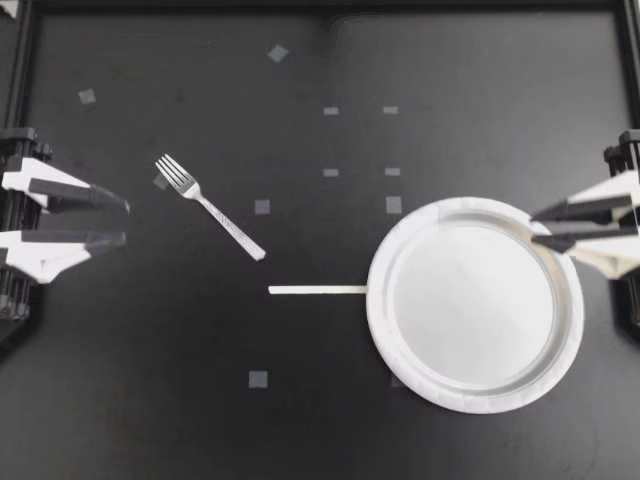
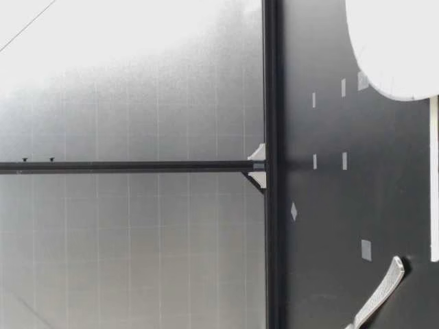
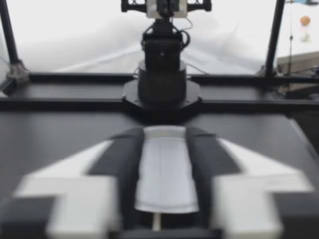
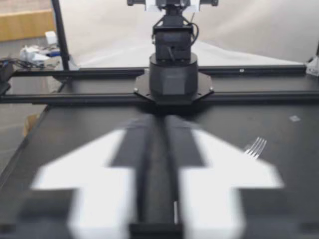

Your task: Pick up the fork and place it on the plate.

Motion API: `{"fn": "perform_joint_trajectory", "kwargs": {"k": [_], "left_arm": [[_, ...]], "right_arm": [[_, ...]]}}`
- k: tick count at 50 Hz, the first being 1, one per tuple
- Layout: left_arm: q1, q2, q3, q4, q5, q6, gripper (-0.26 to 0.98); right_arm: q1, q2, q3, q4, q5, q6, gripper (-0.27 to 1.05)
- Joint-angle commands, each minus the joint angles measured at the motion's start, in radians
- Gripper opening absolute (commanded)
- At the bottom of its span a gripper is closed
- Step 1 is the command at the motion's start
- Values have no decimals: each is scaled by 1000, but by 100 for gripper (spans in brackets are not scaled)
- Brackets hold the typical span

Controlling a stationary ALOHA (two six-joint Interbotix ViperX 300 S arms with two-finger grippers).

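My right gripper grips the fork by its handle (image 1: pixel 235 233) next, since the pointed tines lie at one end of the fork.
A metal fork (image 1: pixel 208 208) lies flat and diagonal on the black table, left of centre, its tines toward the far left. In the low view only its handle (image 2: pixel 381 293) shows. The white paper plate (image 1: pixel 560 340) sits at the right and holds nothing. My left gripper (image 1: pixel 124 221) hovers at the left edge, open and holding nothing, a short way from the tines. My right gripper (image 1: pixel 533 226) is over the plate's right rim, narrowly open and holding nothing. The right wrist view shows the fork tines (image 4: pixel 256 147) beside its finger. In the left wrist view the plate (image 3: pixel 164 174) appears between the fingers.
A white tape strip (image 1: pixel 318 290) lies between fork handle and plate. Small grey tape squares (image 1: pixel 261 207) dot the table. Black frame rails (image 1: pixel 20 60) border the table's sides and far edge. Neither gripper shows in the low view.
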Motion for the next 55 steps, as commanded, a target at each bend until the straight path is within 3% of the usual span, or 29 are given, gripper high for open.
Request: {"fn": "perform_joint_trajectory", "kwargs": {"k": [1,5,12,15,20,24,34,40,46,50,55], "left_arm": [[8,9,-58,-77,114,-6,9],[40,9,-118,-132,351,-18,2],[86,15,-227,-153,683,-44,2],[100,28,-268,-137,785,-41,2],[135,87,-310,-43,943,-32,2],[141,179,-313,44,1023,-21,2],[158,483,-353,167,1101,84,3],[199,640,-402,178,1137,110,6],[209,687,-472,173,1092,106,15],[209,687,-511,181,1106,152,26],[209,701,-531,179,1221,272,49]], "right_arm": [[-5,-5,-23,15,8,5,0],[-15,-21,-31,69,121,25,-8],[-80,-32,-67,158,494,118,-9],[-89,-34,-86,156,604,164,-8],[-89,-41,-89,140,646,198,-8],[-91,-49,-86,127,646,199,-8],[-89,-49,-78,123,621,206,-8],[-91,-60,-63,124,615,216,-5],[-91,-71,-48,123,592,230,-4],[-91,-75,-38,123,575,232,-3],[-91,-77,-31,121,572,229,-3]]}}
